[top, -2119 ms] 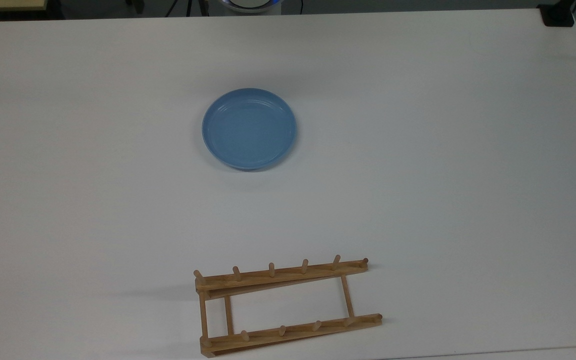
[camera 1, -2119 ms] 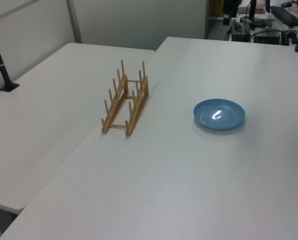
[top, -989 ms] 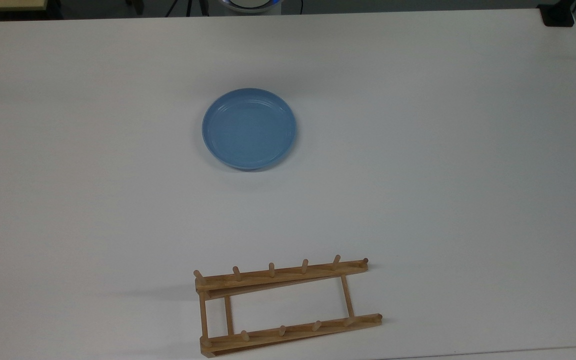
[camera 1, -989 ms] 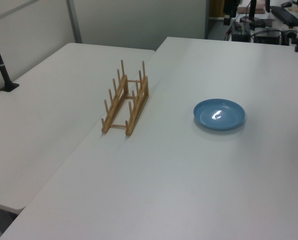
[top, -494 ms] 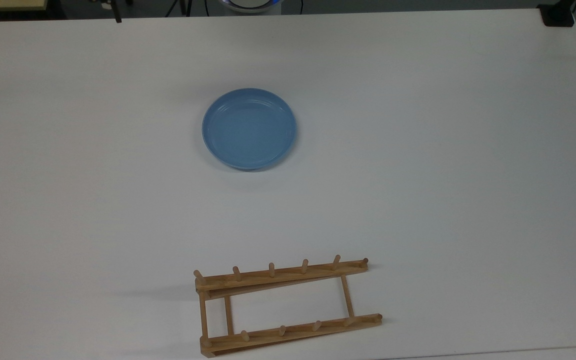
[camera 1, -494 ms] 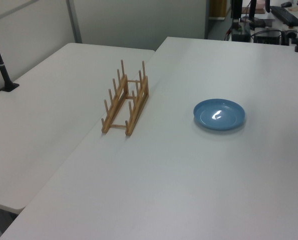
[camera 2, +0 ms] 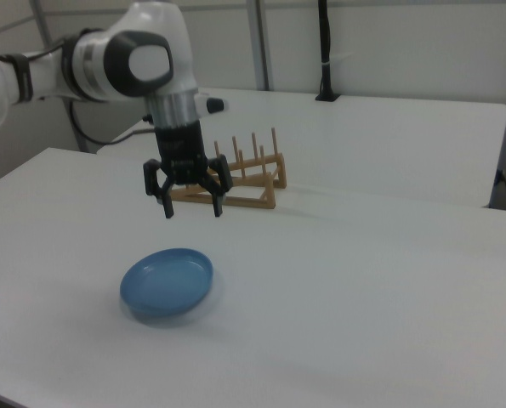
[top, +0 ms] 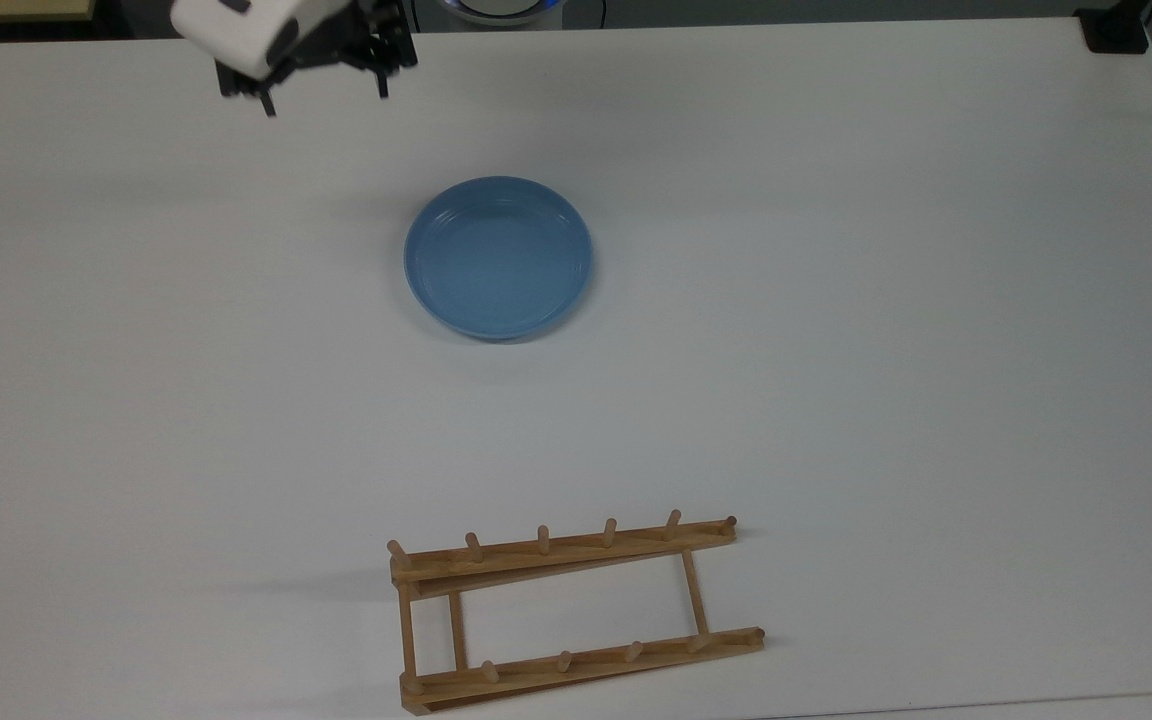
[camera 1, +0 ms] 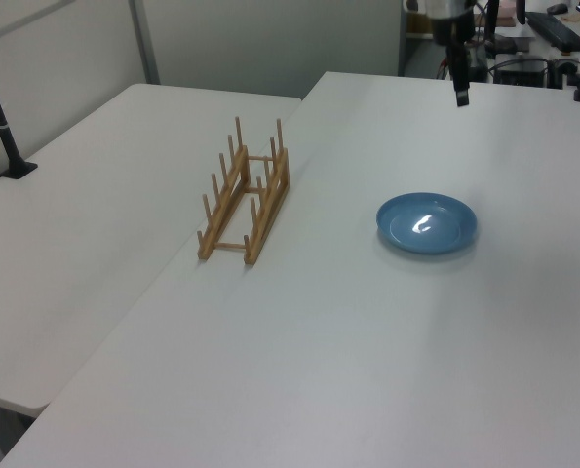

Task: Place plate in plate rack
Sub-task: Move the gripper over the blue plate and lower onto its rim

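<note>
Next, the gripper grabs the plate by its rim (camera 1: 427, 196) to stand the light-blue plate in the wooden plate rack (camera 1: 267, 210).
The light-blue plate (top: 498, 258) lies flat on the white table, a little above the top view's middle; it also appears as the plate (camera 1: 427, 223) and the plate (camera 2: 167, 282). The wooden plate rack (top: 566, 548) stands with nothing in it near the top view's bottom edge, well apart from the plate; it is also seen as the rack (camera 1: 267, 210) and the rack (camera 2: 235, 201). My gripper (top: 324, 98) hangs at the top view's upper left, off the plate's rim. In the right view the gripper (camera 2: 192, 208) is open, holds nothing and hovers high above the table on the plate's near side.
A black clamp (top: 1116, 30) sits on the table corner at the top view's upper right. A black pole (camera 1: 2, 127) stands on the adjoining table at the left view's left, and the same pole (camera 2: 325, 51) rises behind the rack in the right view.
The arm and its open gripper have come into view at the top view's upper left, toward the plate. Plate and rack have stayed put.
</note>
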